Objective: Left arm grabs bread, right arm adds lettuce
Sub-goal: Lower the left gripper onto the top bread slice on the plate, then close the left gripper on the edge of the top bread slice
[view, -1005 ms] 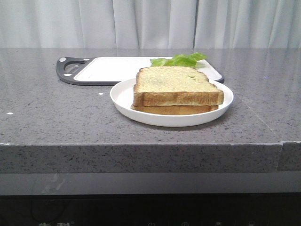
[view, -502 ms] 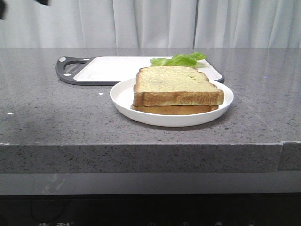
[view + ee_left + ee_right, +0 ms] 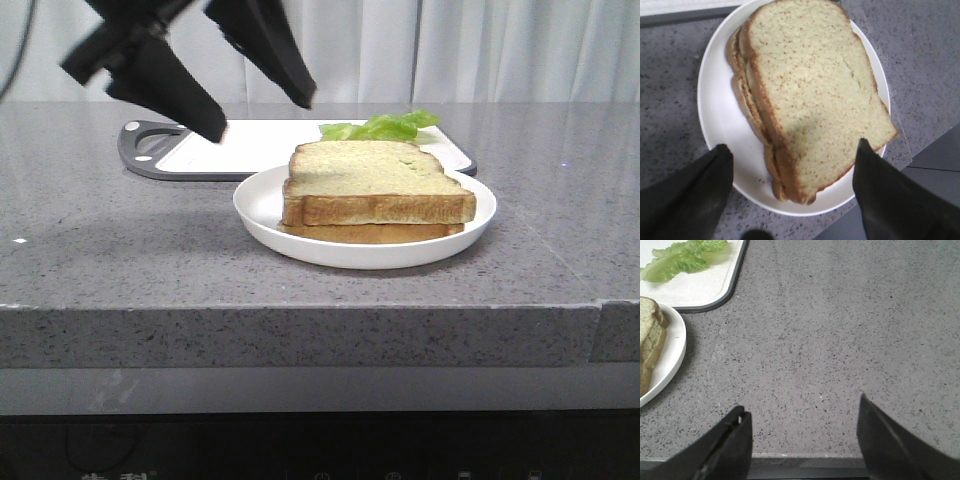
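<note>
I need to lower my left gripper first and then close it on the top slice, because its fingers are above the top bread slice [image 3: 370,180].
The thick bread slice [image 3: 370,178] lies on top of a thinner toast slice [image 3: 372,234] on a white plate [image 3: 262,202]. My left gripper [image 3: 262,118] hangs open in the air up and to the left of the plate; its wrist view shows the bread [image 3: 812,90] between and beyond the spread fingers [image 3: 690,195]. The green lettuce leaf [image 3: 383,127] lies on the white cutting board [image 3: 240,145] behind the plate. It also shows in the right wrist view [image 3: 682,257]. My right gripper [image 3: 802,415] is open over bare counter near the front edge, out of the front view.
The cutting board [image 3: 705,287] has a dark rim and a handle [image 3: 145,148] at its left end. The grey speckled counter [image 3: 110,250] drops off at the front edge. A pale curtain hangs behind.
My left gripper has come into the front view from the upper left and now hangs open left of the plate. The bread, plate and lettuce have not moved.
</note>
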Available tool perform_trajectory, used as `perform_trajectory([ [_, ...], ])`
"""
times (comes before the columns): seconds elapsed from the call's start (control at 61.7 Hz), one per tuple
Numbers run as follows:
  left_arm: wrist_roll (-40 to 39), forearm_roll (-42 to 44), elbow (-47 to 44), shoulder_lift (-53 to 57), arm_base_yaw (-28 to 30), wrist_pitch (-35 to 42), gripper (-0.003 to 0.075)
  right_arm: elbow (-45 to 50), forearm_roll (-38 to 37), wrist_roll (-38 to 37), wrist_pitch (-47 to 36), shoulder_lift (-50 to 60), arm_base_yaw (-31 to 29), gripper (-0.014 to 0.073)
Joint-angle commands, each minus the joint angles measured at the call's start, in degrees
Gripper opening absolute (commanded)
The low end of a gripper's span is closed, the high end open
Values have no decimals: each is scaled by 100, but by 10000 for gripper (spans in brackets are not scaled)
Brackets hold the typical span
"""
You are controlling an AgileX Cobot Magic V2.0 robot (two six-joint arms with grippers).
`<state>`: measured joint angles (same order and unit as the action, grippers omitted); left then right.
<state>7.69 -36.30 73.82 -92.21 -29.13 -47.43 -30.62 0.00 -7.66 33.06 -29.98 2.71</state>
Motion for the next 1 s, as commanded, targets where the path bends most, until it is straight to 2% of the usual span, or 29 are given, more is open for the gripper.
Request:
perform_trajectory([
  [0.0,-4,-391,363,-66,-50,33,489,-157,-64,49,-377,-61,-48,477],
  [0.292,-4,-471,589,-584,-50,17,476,-157,-64,49,-377,-61,-48,477],
  [0.551,-4,-421,589,-597,-50,12,262,-157,-64,49,-371,-61,-48,477],
  [0.664,-4,-393,589,-597,-50,40,204,-157,-64,49,-371,-61,-48,477],
  [0.988,-4,-270,589,-597,-50,135,189,-157,-64,49,-354,-61,-48,477],
])
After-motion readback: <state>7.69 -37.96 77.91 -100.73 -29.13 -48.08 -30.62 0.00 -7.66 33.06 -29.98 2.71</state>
